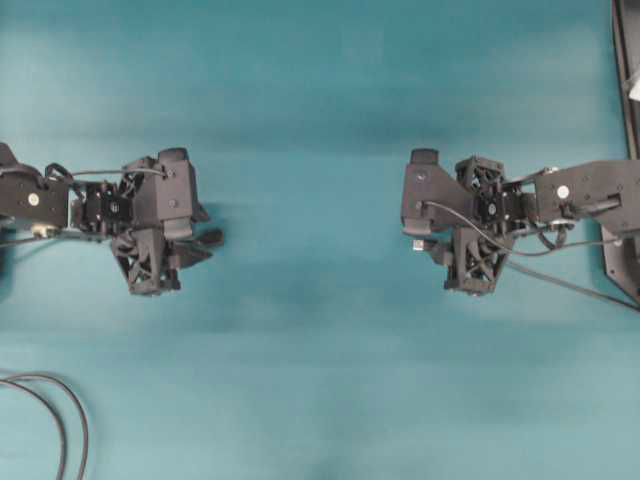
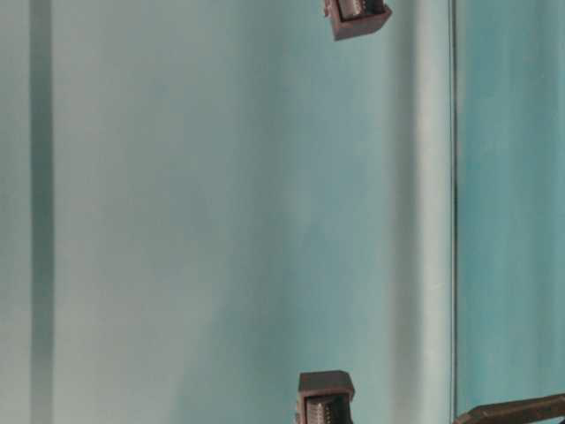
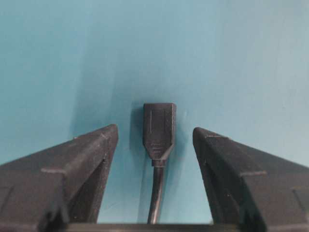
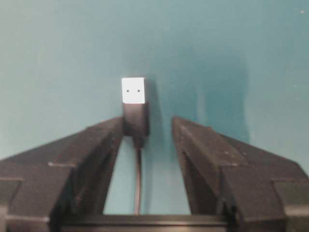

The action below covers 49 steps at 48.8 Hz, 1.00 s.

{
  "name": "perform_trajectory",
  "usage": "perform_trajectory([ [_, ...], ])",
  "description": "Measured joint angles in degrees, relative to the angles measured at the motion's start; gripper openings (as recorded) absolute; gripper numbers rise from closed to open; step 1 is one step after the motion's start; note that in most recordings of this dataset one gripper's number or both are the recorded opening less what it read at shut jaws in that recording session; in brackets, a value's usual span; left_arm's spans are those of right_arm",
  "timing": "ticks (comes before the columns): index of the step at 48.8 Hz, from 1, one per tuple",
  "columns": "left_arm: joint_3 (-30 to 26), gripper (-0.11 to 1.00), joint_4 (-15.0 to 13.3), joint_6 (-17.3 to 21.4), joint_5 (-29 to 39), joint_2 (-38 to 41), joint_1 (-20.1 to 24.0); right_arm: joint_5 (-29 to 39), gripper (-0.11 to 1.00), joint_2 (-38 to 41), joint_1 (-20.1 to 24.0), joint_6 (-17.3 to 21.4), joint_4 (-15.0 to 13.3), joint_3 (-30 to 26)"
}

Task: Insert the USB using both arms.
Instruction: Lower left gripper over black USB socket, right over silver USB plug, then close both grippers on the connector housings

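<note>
Next, my left gripper grabs the black socket end by the straight, facing sides of its body (image 3: pixel 159 122), since that end slopes in toward its thin cable.
In the right wrist view the USB (image 4: pixel 133 90) shows its bright silver tip ahead of a dark body, and its thin cable runs back between the fingers. My right gripper (image 4: pixel 148 118) is open. The plug's body rests against the left fingertip (image 4: pixel 113 126), with a clear gap to the other finger. From overhead the USB (image 1: pixel 413 243) is a small pale spot at the right gripper (image 1: pixel 420 235). My left gripper (image 3: pixel 154 129) is open around the black socket end (image 3: pixel 159 126) of the other cable, touching it on neither side. The left gripper (image 1: pixel 205 232) faces the right one across the middle.
A looped dark cable (image 1: pixel 60 420) lies at the lower left of the teal table (image 1: pixel 320 380). A black frame (image 1: pixel 625 60) runs along the right edge. The table-level view shows only three dark arm parts (image 2: pixel 357 18) (image 2: pixel 325 397).
</note>
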Motion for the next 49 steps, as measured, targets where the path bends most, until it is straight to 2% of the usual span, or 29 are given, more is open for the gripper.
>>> perform_trajectory([
  [22, -1.7, 0.76, 0.0, 0.1, 0.0, 1.9, -0.1, 0.1, 0.29, 0.1, 0.5, 0.1, -0.1, -0.2],
  [35, -1.7, 0.76, 0.0, 0.1, 0.0, 2.2, -0.1, 0.3, 0.26, 1.0, 2.8, -0.2, -0.4, -0.7],
  [49, -1.7, 0.76, 0.0, 0.1, 0.4, 2.3, -0.1, 1.1, 0.26, 1.1, 2.8, -0.2, -0.4, -1.2],
])
